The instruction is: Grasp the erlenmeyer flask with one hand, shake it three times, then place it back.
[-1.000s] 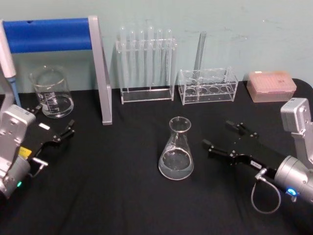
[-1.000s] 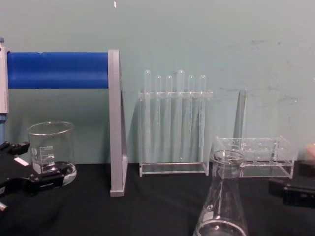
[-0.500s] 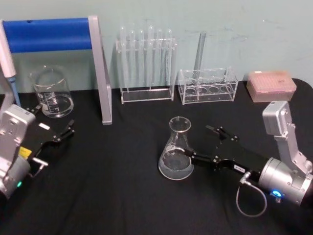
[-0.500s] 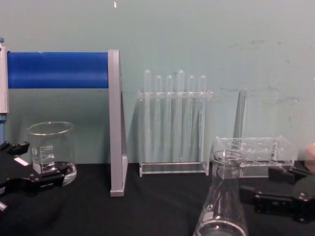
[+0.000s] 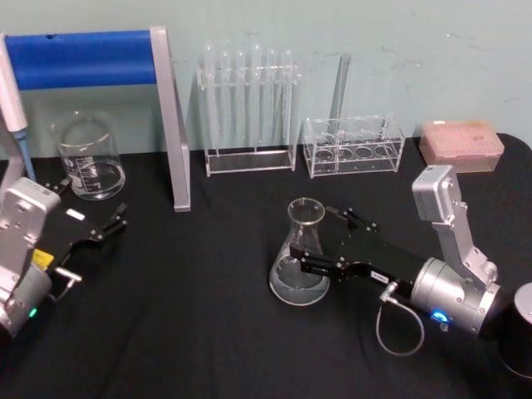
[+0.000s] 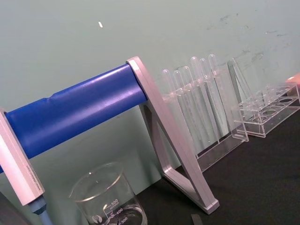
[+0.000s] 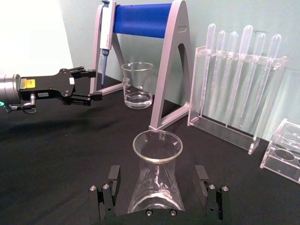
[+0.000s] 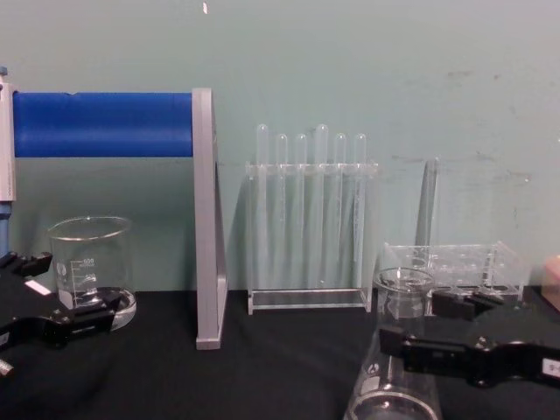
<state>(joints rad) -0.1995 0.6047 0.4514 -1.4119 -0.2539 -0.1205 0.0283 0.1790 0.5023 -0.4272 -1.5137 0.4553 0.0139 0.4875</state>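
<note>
The flask's base is wide and sloping, so my right gripper will next pick the flask up by its narrow neck [image 8: 402, 303] [image 7: 158, 169], just under the flask's rim, to shake it.
The erlenmeyer flask [image 5: 299, 253] stands upright on the black table, mid-right; it is clear glass with a wide base and a narrow neck. My right gripper [image 5: 330, 242] is open and has come in from the right, so its two black fingers straddle the flask's lower body. In the right wrist view the flask [image 7: 154, 185] sits between the fingers [image 7: 114, 174] with a small gap on each side. The chest view shows the flask [image 8: 395, 302] with the right gripper [image 8: 422, 325] at body height, below the neck. My left gripper [image 5: 87, 206] rests open at the left, near the beaker.
A glass beaker [image 5: 87, 158] stands at the back left under a blue pipette stand [image 5: 83, 58]. Behind the flask are a test tube rack [image 5: 248, 108], a second clear rack [image 5: 353, 145] and a pink box [image 5: 461, 145]. A dark cylinder [image 5: 519, 337] sits at the front right.
My right gripper has moved left across the table, from well clear of the flask to having its open fingers on either side of it. The flask and the left arm have not moved.
</note>
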